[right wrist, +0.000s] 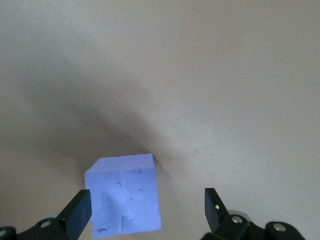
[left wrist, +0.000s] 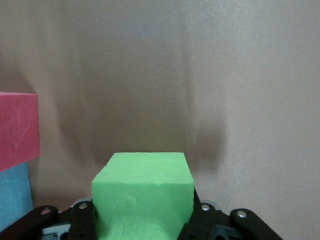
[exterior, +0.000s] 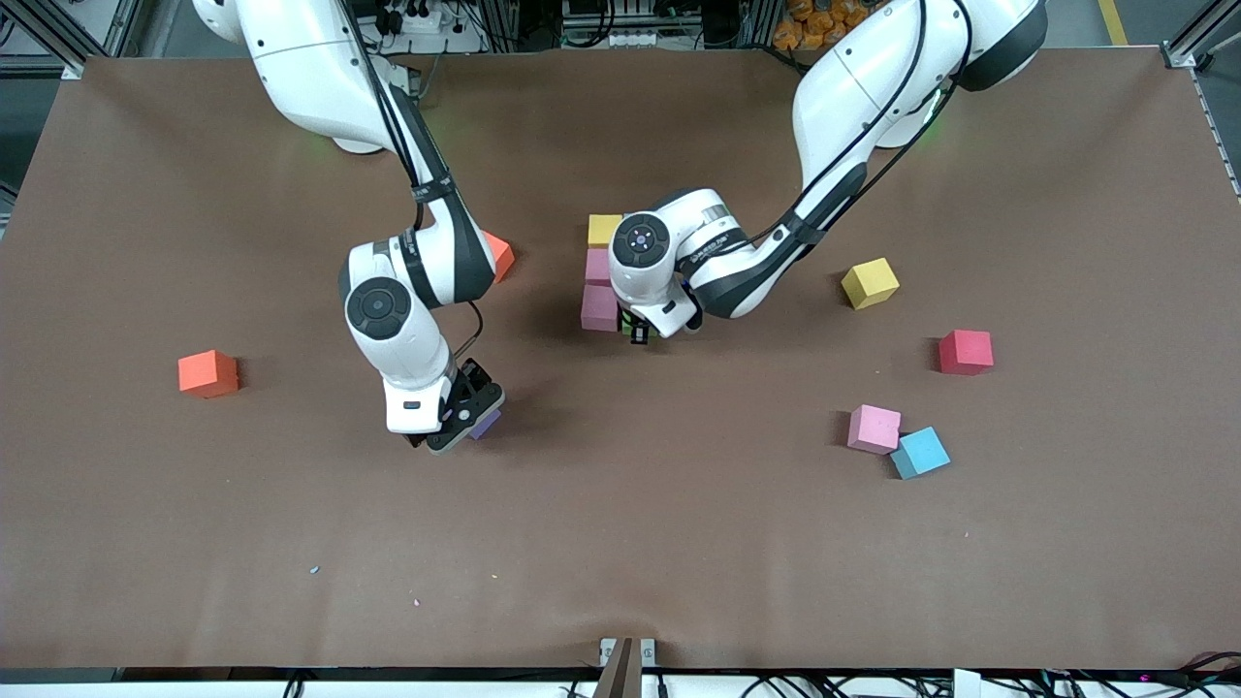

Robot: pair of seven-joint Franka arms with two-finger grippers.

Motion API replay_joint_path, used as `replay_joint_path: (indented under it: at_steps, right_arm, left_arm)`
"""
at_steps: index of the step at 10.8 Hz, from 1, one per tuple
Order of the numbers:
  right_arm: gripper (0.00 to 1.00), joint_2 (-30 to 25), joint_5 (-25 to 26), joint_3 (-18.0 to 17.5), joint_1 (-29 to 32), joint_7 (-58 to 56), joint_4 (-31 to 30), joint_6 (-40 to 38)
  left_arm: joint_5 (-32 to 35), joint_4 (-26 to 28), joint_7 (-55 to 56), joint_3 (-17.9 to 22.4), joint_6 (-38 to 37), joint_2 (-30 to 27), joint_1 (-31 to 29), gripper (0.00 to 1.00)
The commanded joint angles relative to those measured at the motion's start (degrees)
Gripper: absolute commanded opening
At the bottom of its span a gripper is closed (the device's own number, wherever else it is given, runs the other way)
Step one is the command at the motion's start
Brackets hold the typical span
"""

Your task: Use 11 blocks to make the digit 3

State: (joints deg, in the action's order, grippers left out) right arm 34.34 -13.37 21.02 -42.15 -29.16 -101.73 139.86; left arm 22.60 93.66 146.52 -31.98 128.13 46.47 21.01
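My right gripper's fingers are above the purple block and would miss it if they closed now. The gripper should go lower before it closes.
A short column of blocks lies mid-table: a yellow block, then two pink blocks nearer the camera. My left gripper is low beside the nearest pink one, shut on a green block. The left wrist view also shows a pinkish-red block and a light blue block close by. My right gripper is open above a purple block lying on the table. The purple block sits closer to one finger, and neither finger touches it.
Loose blocks lie on the brown table. An orange block is toward the right arm's end. Another orange block is half hidden by the right arm. Yellow, red, pink and light blue blocks lie toward the left arm's end.
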Motion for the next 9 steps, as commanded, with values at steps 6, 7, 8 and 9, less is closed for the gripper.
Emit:
replay_joint_path:
  at_steps: [6, 7, 8, 9]
  right_arm:
    - [1.0, 2.39, -2.18, -0.89, -0.31, -2.22, -0.67, 0.59]
    - [1.0, 2.75, -2.18, -0.89, -0.31, -2.22, -0.67, 1.55]
    - [1.0, 3.18, -2.18, -0.89, -0.31, -2.22, -0.67, 1.82]
    - [1.0, 3.45, -2.18, -0.89, -0.39, -2.22, -0.67, 2.17]
  left_arm:
    - [3.93, 0.47, 3.85, 0.43, 2.39, 0.29, 0.78, 0.1]
    - [3.94, 0.47, 3.95, 0.43, 2.39, 0.55, 0.78, 0.1]
    - [4.03, 0.47, 3.95, 0.43, 2.39, 0.72, 0.78, 0.11]
    - [4.29, 0.47, 3.95, 0.43, 2.39, 0.73, 0.78, 0.23]
